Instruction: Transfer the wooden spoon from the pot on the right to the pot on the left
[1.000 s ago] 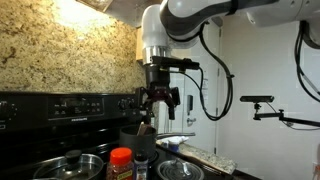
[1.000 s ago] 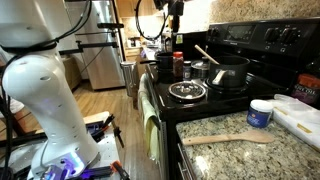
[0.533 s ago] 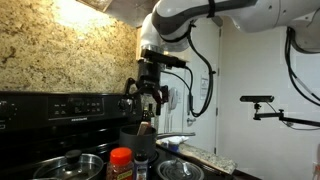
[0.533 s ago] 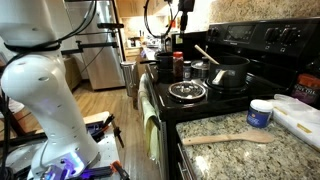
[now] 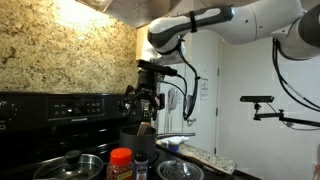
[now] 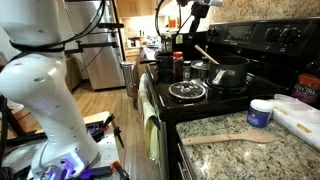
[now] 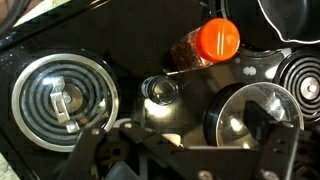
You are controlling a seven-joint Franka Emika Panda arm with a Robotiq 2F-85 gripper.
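Next, my gripper grabs the wooden spoon from above by its protruding handle end, which leaves the spoon end free to transfer into the other pot.
A wooden spoon (image 6: 205, 52) leans in a black pot (image 6: 231, 73) on the back of the stove, handle sticking up. In an exterior view the spoon's handle (image 5: 147, 127) rises from that dark pot (image 5: 133, 133). A second dark pot (image 6: 163, 66) stands at the stove's far end. My gripper (image 5: 146, 101) hangs open and empty above the spoon's pot, apart from it. In the wrist view its two dark fingers frame the bottom edge (image 7: 180, 160), spread wide with nothing between them. I can make out only the tip of the spoon's handle in the wrist view, as a pale patch low in the picture.
A glass lid (image 6: 187, 91) sits on the front burner and shows in the wrist view (image 7: 250, 115). An orange-capped bottle (image 7: 217, 40) and a shaker (image 7: 160, 90) stand between the burners. A wooden spatula (image 6: 230, 138) and a white-lidded blue tub (image 6: 260, 112) are on the granite counter.
The arm has swung over the stove and the wrist has turned. The gripper shifted sideways toward the spoon's pot and stayed open and empty.
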